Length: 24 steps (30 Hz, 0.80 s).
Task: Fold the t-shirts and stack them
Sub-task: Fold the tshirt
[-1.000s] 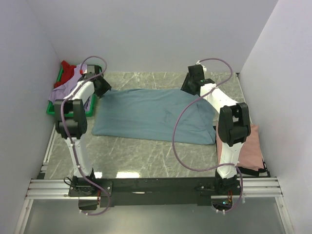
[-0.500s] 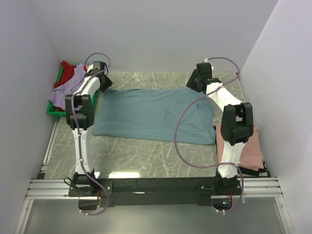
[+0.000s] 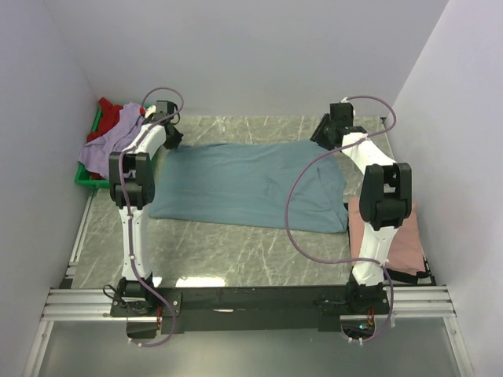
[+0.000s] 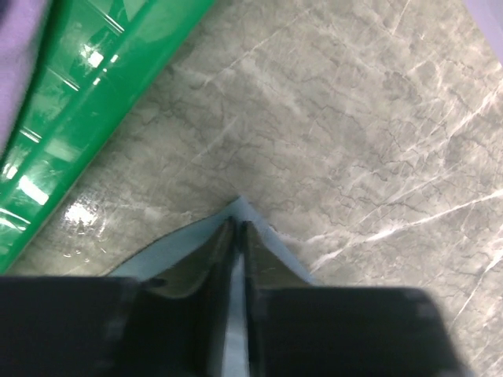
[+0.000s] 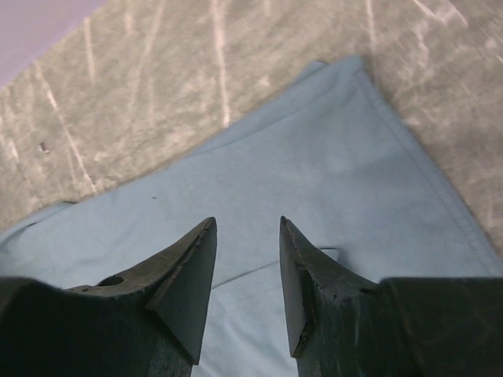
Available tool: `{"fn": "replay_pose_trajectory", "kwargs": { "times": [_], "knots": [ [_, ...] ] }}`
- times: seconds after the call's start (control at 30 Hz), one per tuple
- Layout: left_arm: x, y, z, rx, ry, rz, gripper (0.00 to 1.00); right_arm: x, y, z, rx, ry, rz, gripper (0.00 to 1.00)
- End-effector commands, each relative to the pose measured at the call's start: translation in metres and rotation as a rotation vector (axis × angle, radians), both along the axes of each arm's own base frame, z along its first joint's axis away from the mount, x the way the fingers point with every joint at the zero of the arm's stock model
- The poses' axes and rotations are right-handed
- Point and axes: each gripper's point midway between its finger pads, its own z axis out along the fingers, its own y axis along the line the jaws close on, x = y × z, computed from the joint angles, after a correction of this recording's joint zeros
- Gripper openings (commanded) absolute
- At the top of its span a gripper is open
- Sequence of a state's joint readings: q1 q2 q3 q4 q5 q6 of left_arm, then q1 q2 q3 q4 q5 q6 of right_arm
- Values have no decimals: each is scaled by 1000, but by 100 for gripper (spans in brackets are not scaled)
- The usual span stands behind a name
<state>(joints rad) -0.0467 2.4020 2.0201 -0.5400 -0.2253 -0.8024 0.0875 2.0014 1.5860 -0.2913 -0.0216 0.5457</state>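
Note:
My left gripper is opposite the grey-blue t-shirt's far corner point(image 3: 329, 145) point(image 5: 344, 77). My right gripper needs to grab that corner next, to pull the t-shirt's far edge straight for folding.
The grey-blue t-shirt point(image 3: 244, 184) lies spread flat across the middle of the table. My left gripper point(image 3: 168, 130) is at its far left corner. In the left wrist view the left gripper point(image 4: 236, 228) is shut on that corner of the grey-blue t-shirt point(image 4: 238, 207), with cloth showing between the fingers. My right gripper point(image 3: 328, 132) hovers over the far right corner. There the right gripper point(image 5: 247, 223) stands open, with the grey-blue t-shirt point(image 5: 314, 149) under it and nothing between its fingers. A salmon pink t-shirt point(image 3: 399, 236) lies folded at the right edge. The lavender t-shirt point(image 3: 106, 140) and red t-shirt point(image 3: 107, 109) are heaped at the far left.
A green plastic tray point(image 3: 85, 181) holds the lavender and red shirts in the far left corner, and its wall point(image 4: 94, 102) is close beside my left gripper. White walls close in the table on three sides. Bare marble shows in front of the grey-blue shirt.
Both arms have moved to the right, to the grey-blue shirt's far corners. The left gripper has gone from open to shut on the left corner. The right gripper's jaws have opened wider.

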Motion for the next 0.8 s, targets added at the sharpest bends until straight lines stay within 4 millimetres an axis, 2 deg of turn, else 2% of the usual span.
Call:
{"fn": "replay_pose_trajectory", "kwargs": {
  "times": [0.0, 0.1, 0.2, 0.27, 0.3, 0.33, 0.4, 0.43, 0.47, 0.5, 0.53, 0.57, 0.6, 0.63, 0.67, 0.73, 0.77],
  "knots": [
    [8, 2, 10, 16, -27, -1, 12, 10, -9, 8, 27, -8, -1, 45],
    [8, 0, 13, 8, -32, -5, 0, 12, -20, 0, 30, 25, -14, 48],
    [10, -1, 19, 0, -51, -6, 0, 14, -35, -6, 28, 45, -40, 51],
    [9, -1, 27, -1, -66, -7, 0, 15, -37, -8, 22, 52, -45, 54],
    [9, -1, 29, 1, -69, -8, 0, 16, -54, -10, 20, 55, -75, 55],
    [10, -1, 31, -2, -79, -9, 0, 19, -58, -9, 19, 50, -85, 56],
    [10, -3, 40, -10, -100, -11, 0, 21, -65, -22, 27, 82, -95, 56],
    [10, -3, 39, -12, -103, -11, 0, 29, -68, -16, 31, 69, -100, 56],
    [11, -5, 46, -17, -117, -14, 0, 28, -69, -31, 36, 108, -105, 56],
    [11, -5, 47, -21, -120, -14, 0, 31, -69, -35, 46, 118, -101, 56],
    [10, -7, 47, -30, -122, -21, 0, 40, -71, -27, 52, 98, -103, 56],
    [12, -8, 51, -34, -137, -22, 0, 41, -70, -41, 61, 129, -109, 56],
    [12, -8, 55, -36, -145, -22, 0, 43, -69, -43, 73, 135, -105, 56],
    [12, -9, 55, -42, -148, -26, 0, 50, -69, -37, 84, 118, -104, 56],
    [13, -10, 57, -46, -155, -28, 0, 53, -67, -48, 98, 134, -112, 56],
    [13, -12, 58, -55, -158, -34, 0, 61, -66, -47, 121, 124, -114, 56],
    [13, -13, 60, -56, -161, -36, 0, 64, -66, -53, 137, 130, -128, 56]
  ]
}}
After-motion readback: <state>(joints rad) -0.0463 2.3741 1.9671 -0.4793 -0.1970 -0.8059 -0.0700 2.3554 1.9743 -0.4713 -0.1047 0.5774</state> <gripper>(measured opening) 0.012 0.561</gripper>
